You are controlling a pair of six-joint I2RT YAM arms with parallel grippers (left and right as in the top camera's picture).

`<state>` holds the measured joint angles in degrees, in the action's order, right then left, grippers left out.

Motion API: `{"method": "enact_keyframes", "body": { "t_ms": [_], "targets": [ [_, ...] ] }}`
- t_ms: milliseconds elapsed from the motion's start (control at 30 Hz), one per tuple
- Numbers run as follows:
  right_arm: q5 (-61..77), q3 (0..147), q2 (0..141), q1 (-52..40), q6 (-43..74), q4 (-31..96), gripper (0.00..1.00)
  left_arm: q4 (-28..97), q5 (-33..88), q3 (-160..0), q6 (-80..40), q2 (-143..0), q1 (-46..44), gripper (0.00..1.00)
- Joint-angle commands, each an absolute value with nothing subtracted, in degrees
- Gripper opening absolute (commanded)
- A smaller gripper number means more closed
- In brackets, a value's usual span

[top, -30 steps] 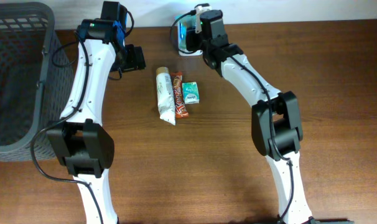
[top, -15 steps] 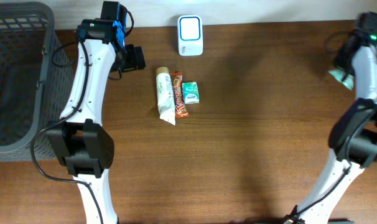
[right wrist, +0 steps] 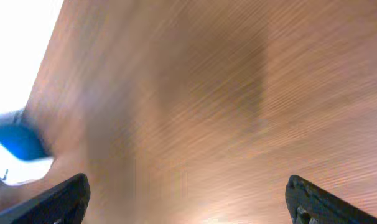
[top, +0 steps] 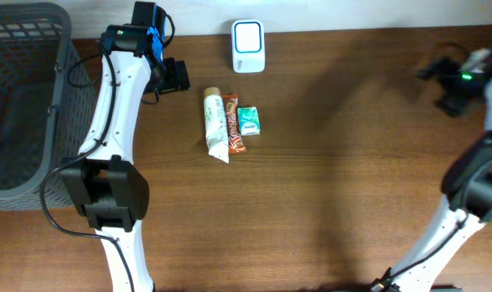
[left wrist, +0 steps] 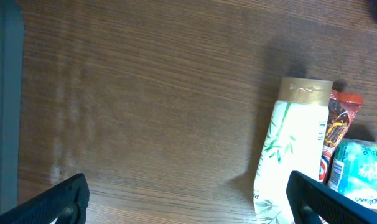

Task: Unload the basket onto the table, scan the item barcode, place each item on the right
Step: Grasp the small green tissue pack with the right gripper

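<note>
I need to grab the green pack [top: 248,121] next with my right gripper, by the pack's edge away from the red chocolate bar, so the pack's barcode stays clear to scan.
A white barcode scanner [top: 248,46] stands at the table's back edge. In front of it lie a white tube [top: 214,124], a red chocolate bar [top: 234,123] and a green pack [top: 248,121], side by side. My left gripper [top: 174,77] hovers just left of them, open and empty [left wrist: 188,199], with the tube [left wrist: 294,149] by its right finger. My right gripper [top: 451,81] is blurred at the far right edge of the table, far from the scanner. It is open [right wrist: 188,199], with only bare wood between its fingers.
A dark mesh basket [top: 23,97] stands on the left side of the table. A blurred blue thing [right wrist: 17,140] shows at the left of the right wrist view, near the table's edge.
My right arm swung from the scanner to the far right side of the table, and its jaws now stand open. The left arm and the three items have not moved.
</note>
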<state>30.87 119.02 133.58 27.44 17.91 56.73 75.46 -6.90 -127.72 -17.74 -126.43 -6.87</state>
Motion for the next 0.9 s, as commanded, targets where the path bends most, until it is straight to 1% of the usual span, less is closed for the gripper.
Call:
{"method": "enact_keyframes", "body": {
  "t_ms": [0, 100, 133, 233, 300, 367, 467, 500, 533, 567, 600, 700, 733, 767, 867],
  "targets": [
    [34.5, 118.9, 133.9, 16.6, 13.0, 60.4, 0.99, 75.4, -6.9, -127.5, -17.7, -125.5, -6.6, 0.99],
    [32.6, 118.8, 134.4, 6.6, 9.2, 60.9, 0.99, 75.4, -6.9, -127.5, -17.7, -125.5, -6.6, 0.99],
    [31.0, 118.8, 135.2, 1.3, 9.3, 60.7, 0.99, 75.4, -6.9, -127.5, -17.7, -125.5, -6.6, 0.99],
    [30.8, 118.8, 137.4, -8.2, 9.7, 59.1, 0.99, 75.4, -6.9, -127.5, -17.7, -125.5, -6.6, 0.99],
    [31.0, 118.8, 139.0, -12.3, 12.5, 57.1, 0.98, 75.4, -6.9, -127.5, -17.7, -125.5, -6.6, 0.99],
    [31.0, 118.8, 140.0, -14.5, 14.5, 55.5, 0.92, 75.4, -6.9, -127.5, -17.7, -125.5, -6.6, 0.99],
    [28.6, 118.8, 141.6, -17.3, 19.0, 53.6, 0.92, 75.4, -6.9, -127.5, -17.7, -125.5, -6.6, 0.99],
    [26.6, 118.7, 142.3, -17.5, 20.5, 53.5, 0.88, 75.4, -6.9, -127.5, -17.7, -125.5, -6.6, 0.99],
    [26.8, 118.7, 142.8, -17.5, 20.5, 53.3, 0.81, 75.4, -6.9, -127.5, -17.7, -125.5, -6.6, 0.99],
    [27.9, 118.7, 143.8, -17.5, 20.4, 53.3, 0.67, 75.4, -6.9, -127.5, -17.7, -125.5, -6.6, 0.99],
    [29.6, 118.4, 144.3, -17.5, 20.4, 53.2, 0.62, 75.4, -6.9, -127.5, -17.7, -125.5, -6.6, 0.99],
    [31.6, 118.3, 144.8, -17.6, 20.2, 53.8, 0.33, 75.4, -6.9, -127.5, -17.7, -125.5, -6.6, 0.99],
    [33.1, 118.3, 144.8, -17.6, 20.2, 53.7, 0.25, 75.4, -6.9, -127.5, -17.7, -125.5, -6.6, 0.99],
    [35.3, 118.3, 144.8, -17.6, 20.2, 53.7, 0.19, 75.4, -6.9, -127.5, -17.7, -125.5, -6.6, 0.99],
    [38.0, 118.3, 144.8, -17.7, 20.2, 53.7, 0.19, 75.4, -6.9, -127.5, -17.7, -125.5, -6.6, 0.99]
  ]
}}
